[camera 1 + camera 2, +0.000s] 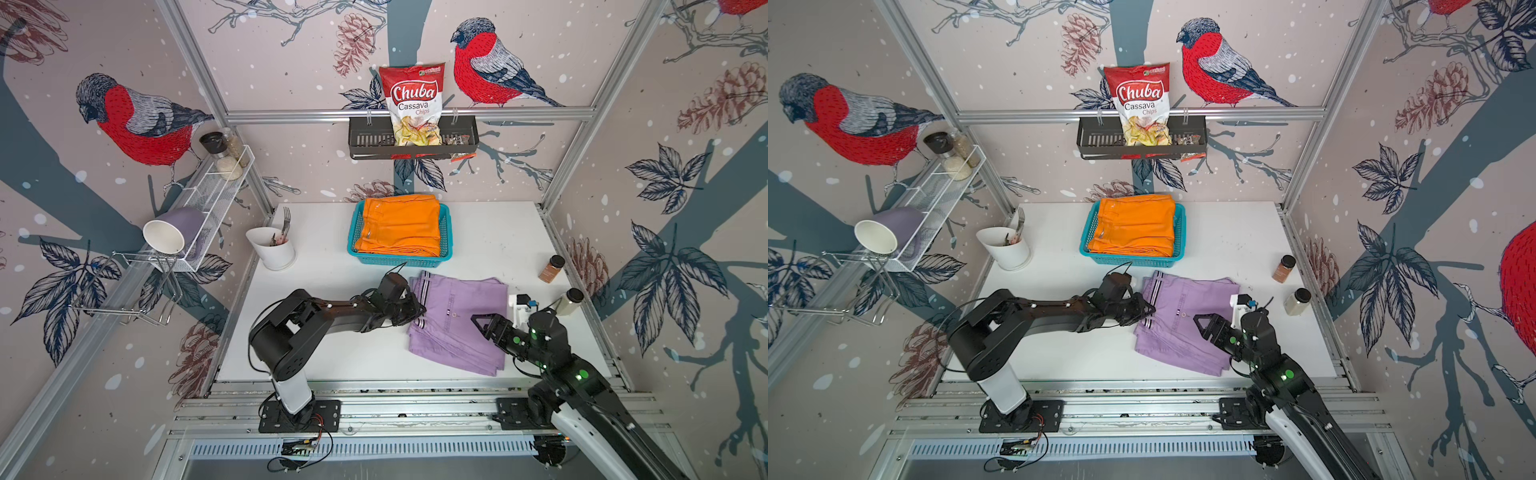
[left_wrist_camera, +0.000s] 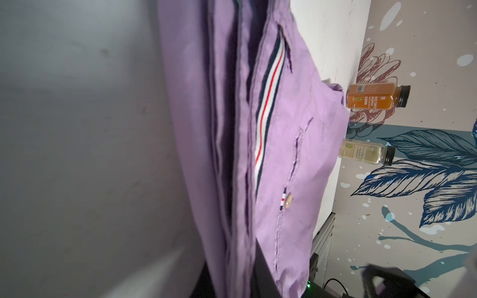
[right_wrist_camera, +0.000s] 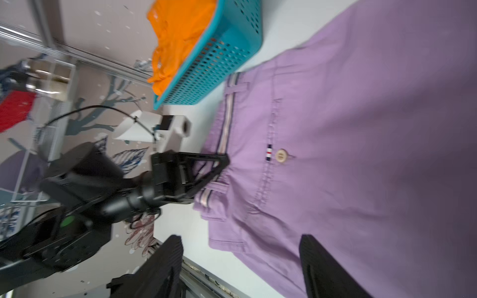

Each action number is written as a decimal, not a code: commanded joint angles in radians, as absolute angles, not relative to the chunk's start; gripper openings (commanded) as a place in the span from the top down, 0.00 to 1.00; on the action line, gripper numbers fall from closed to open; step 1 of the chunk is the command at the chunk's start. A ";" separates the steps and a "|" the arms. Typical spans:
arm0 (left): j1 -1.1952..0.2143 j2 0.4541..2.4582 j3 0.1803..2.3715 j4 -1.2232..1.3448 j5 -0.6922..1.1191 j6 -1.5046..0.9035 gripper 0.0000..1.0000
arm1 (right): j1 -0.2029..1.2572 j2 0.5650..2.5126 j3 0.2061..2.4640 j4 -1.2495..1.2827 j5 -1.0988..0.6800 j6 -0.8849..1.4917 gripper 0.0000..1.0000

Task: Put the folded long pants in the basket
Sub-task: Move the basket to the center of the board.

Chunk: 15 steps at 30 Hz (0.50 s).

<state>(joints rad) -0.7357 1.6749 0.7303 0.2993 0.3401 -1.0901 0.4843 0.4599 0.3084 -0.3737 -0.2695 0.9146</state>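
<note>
The right gripper grips the folded pants by the edge opposite the striped waistband next, all layers together, to lay them folded in the basket point(image 1: 399, 261).
The lilac folded long pants point(image 1: 457, 328) point(image 1: 1187, 328) lie on the white table, in front of the basket. My left gripper point(image 1: 417, 311) point(image 1: 1148, 309) is shut on the striped waistband edge of these pants. In the left wrist view the cloth layers point(image 2: 296, 129) run between the jaws of my left gripper point(image 2: 240, 278). My right gripper point(image 1: 482, 322) point(image 3: 242, 268) hovers open over the pants' right half point(image 3: 361, 142), holding nothing. The turquoise basket point(image 1: 399, 261) point(image 3: 219, 59) holds orange folded pants point(image 1: 401, 226) point(image 3: 180, 31) on top.
Two spice bottles point(image 1: 551, 269) point(image 1: 569, 301) stand near the table's right edge. A white cutlery holder point(image 1: 272, 249) sits at the left. A black rack point(image 1: 365, 141) with a chips bag hangs on the back wall. A white wire shelf point(image 1: 216, 195) lines the left wall.
</note>
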 commanded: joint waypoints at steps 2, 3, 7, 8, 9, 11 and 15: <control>-0.663 1.548 0.620 0.266 0.310 -1.052 1.00 | 0.471 0.620 0.341 -0.272 -0.211 0.820 0.24; -0.639 1.521 0.595 0.258 0.313 -1.042 1.00 | 0.463 0.652 0.346 -0.253 -0.191 0.803 0.22; -0.580 1.474 0.554 0.205 0.332 -0.972 1.00 | 0.387 0.777 0.323 -0.134 -0.201 0.755 0.17; -0.578 1.476 0.554 0.200 0.341 -0.959 1.00 | 0.363 0.818 0.313 -0.101 -0.227 0.748 0.17; -0.577 1.478 0.552 0.193 0.346 -0.951 1.00 | 0.337 0.865 0.304 -0.064 -0.254 0.743 0.16; -0.574 1.480 0.545 0.194 0.352 -0.945 1.00 | 0.301 0.966 0.295 0.005 -0.314 0.725 0.16; -0.561 1.473 0.542 0.186 0.357 -0.930 1.00 | 0.302 1.194 0.344 0.083 -0.383 0.678 0.16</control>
<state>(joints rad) -0.5694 1.4803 0.5430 0.2096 0.3401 -0.9680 0.2993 1.0969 0.3233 -0.0116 -0.3050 0.7296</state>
